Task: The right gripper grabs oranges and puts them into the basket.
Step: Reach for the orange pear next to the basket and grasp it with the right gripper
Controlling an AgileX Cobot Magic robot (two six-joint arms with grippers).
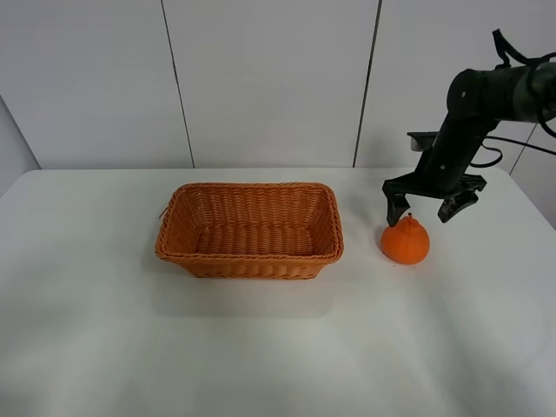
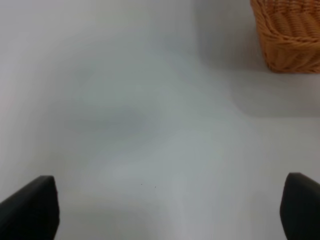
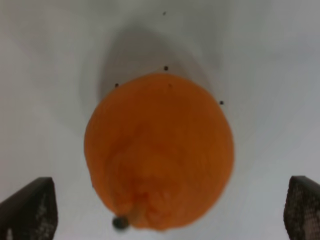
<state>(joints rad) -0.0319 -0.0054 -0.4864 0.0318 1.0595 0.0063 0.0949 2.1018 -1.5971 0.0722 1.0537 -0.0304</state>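
Observation:
The right gripper grips the orange [image 1: 405, 241] by its rounded sides next, to put it into the wicker basket [image 1: 249, 228].
The orange [image 1: 405, 241] sits on the white table to the right of the wicker basket [image 1: 249, 228], apart from it. My right gripper [image 1: 426, 209] is open and hovers just above the orange, its fingers spread to either side. In the right wrist view the orange [image 3: 159, 151] fills the middle, stem toward the camera, between the two fingertips [image 3: 30, 209]. My left gripper [image 2: 167, 210] is open over bare table, with a corner of the basket [image 2: 290, 35] ahead of it. The left arm does not show in the exterior high view.
The white table [image 1: 261, 347] stretches around the basket. A panelled white wall stands behind it. The right arm [image 1: 473, 113] comes in from the upper right with cables.

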